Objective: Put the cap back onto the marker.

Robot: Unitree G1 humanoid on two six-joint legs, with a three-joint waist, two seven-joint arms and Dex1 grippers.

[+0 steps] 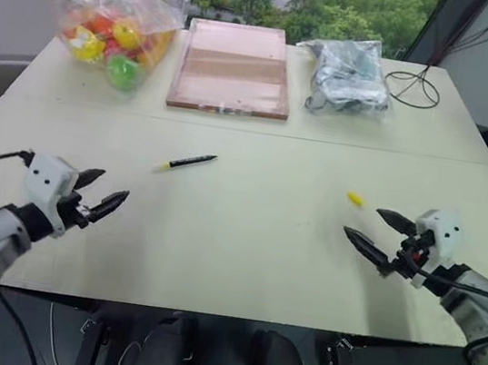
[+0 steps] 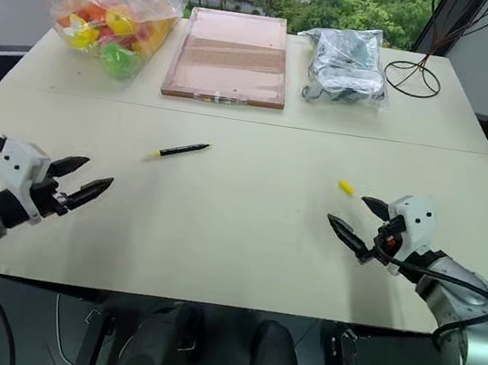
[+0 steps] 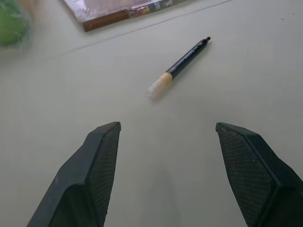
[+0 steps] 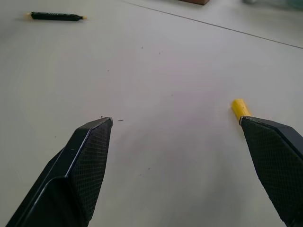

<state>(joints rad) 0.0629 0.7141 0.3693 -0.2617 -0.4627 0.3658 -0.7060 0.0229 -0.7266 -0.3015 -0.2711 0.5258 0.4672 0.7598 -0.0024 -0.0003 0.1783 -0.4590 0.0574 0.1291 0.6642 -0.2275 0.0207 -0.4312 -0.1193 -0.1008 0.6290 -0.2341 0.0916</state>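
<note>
The marker's inked nib (image 1: 216,156) is bare because its cap is off, so I will grab the marker with my left gripper next, by its black body (image 1: 193,159).
The black marker (image 1: 187,161) lies on the pale table (image 1: 245,238) left of centre, its yellow end toward the left; it also appears ahead of my left fingers as the marker (image 3: 182,64). The small yellow cap (image 1: 355,198) lies on the table right of centre, beside one fingertip of my right gripper as the cap (image 4: 240,109). My left gripper (image 1: 104,193) hovers open near the front left, empty. My right gripper (image 1: 382,232) hovers open near the front right, just short of the cap, holding nothing.
At the back stand a bag of coloured balls (image 1: 112,21), a flat pink-brown box (image 1: 232,69), a clear bag of grey items (image 1: 347,77) and a coil of black wire (image 1: 414,87). A seam (image 1: 252,130) crosses the table.
</note>
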